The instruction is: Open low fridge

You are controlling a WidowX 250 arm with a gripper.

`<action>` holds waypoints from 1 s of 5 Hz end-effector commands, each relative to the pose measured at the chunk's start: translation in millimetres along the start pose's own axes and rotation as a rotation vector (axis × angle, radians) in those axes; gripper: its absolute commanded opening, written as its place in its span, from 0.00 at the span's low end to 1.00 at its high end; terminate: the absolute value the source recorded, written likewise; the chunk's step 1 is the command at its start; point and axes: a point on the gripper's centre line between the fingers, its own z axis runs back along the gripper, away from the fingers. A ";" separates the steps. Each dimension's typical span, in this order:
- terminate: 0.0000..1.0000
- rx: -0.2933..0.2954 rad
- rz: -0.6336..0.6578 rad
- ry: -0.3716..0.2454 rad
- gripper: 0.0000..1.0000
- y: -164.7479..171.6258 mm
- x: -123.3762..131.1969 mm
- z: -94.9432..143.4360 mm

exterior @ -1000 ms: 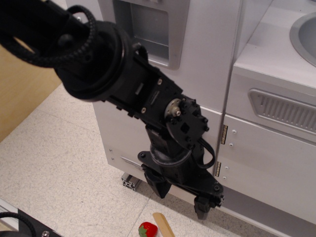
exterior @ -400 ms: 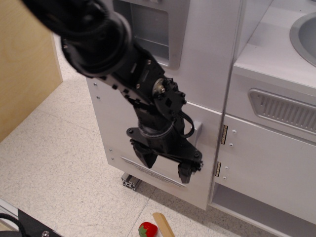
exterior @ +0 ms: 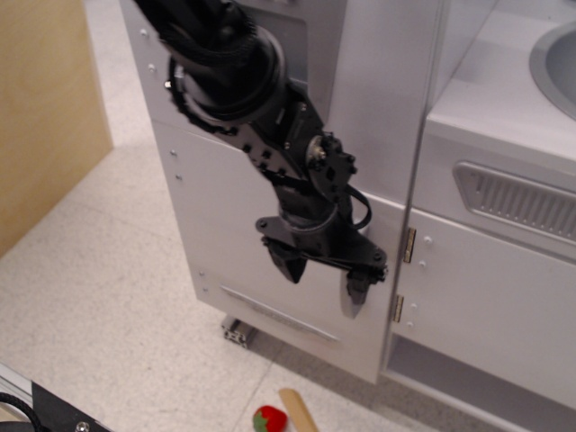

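My gripper grabs the white door (exterior: 236, 238) by its grey curved bar handle (exterior: 349, 304) next, to open the low fridge.
The low fridge (exterior: 216, 225) is the white panel door at the lower left of the toy kitchen, and it looks shut. Its grey bar handle (exterior: 354, 308) sits near the door's right edge and is mostly hidden behind my gripper. My gripper (exterior: 324, 274) points down in front of the door at handle height. It is open, with the left fingertip (exterior: 290, 264) over the door panel and the right fingertip (exterior: 356, 286) over the handle. I cannot tell whether that finger touches the handle.
The dispenser niche (exterior: 310, 45) is above, partly behind my arm. A cabinet with a slotted vent (exterior: 522, 202), silver hinges (exterior: 409, 244) and a sink (exterior: 558, 54) stands on the right. A toy strawberry (exterior: 268, 418) and a wooden stick (exterior: 299, 409) lie on the floor. A wooden panel (exterior: 45, 108) stands at the left.
My gripper has come down a little and moved in toward the door. The arm has moved too. The door has not moved.
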 end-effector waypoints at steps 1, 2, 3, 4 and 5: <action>0.00 -0.010 0.013 -0.062 1.00 -18.2 29.3 -9.8; 0.00 0.005 0.023 -0.065 1.00 -19.2 34.2 -15.6; 0.00 0.007 0.022 -0.081 0.00 -18.7 33.6 -16.7; 0.00 -0.004 0.028 -0.083 0.00 -17.7 32.5 -15.9; 0.00 -0.016 0.016 -0.080 0.00 -16.2 26.8 -14.2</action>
